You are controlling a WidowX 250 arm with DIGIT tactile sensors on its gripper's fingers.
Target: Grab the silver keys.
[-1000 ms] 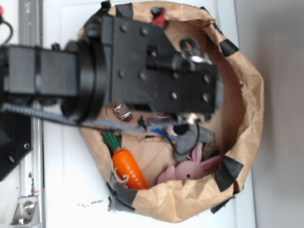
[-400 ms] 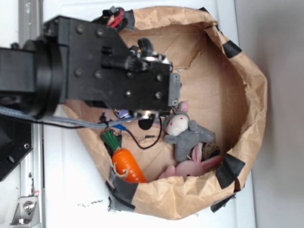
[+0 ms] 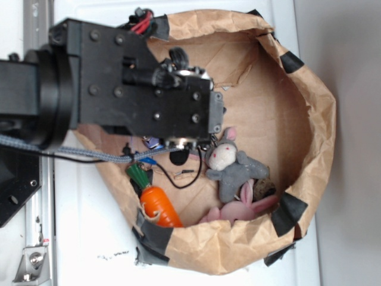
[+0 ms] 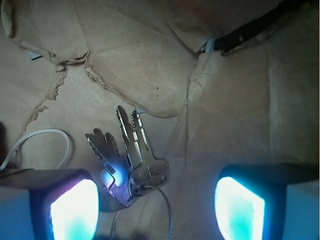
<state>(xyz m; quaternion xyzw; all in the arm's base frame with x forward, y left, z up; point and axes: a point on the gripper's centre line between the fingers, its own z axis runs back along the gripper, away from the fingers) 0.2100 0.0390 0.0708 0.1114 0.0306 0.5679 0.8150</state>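
The silver keys lie on the brown paper floor, and to lift them off it, my gripper will next pick up the keys by their broad heads.
The silver keys lie fanned out on a thin wire ring on the brown paper floor, in the lower left of the wrist view. My gripper is open above them, jaws wide apart. The key heads sit just inside the left fingertip; the right fingertip is well clear to the right. In the exterior view the black gripper body hangs over the left half of the paper bag and hides the keys.
A white elastic loop lies left of the keys. In the bag sit a grey plush bunny, a pink bunny and a toy carrot. The bag's crumpled walls with black tape rise all around.
The arm has moved left across the bag, uncovering the grey bunny and covering the spot where the keys lay. In the last half second it barely shifted.
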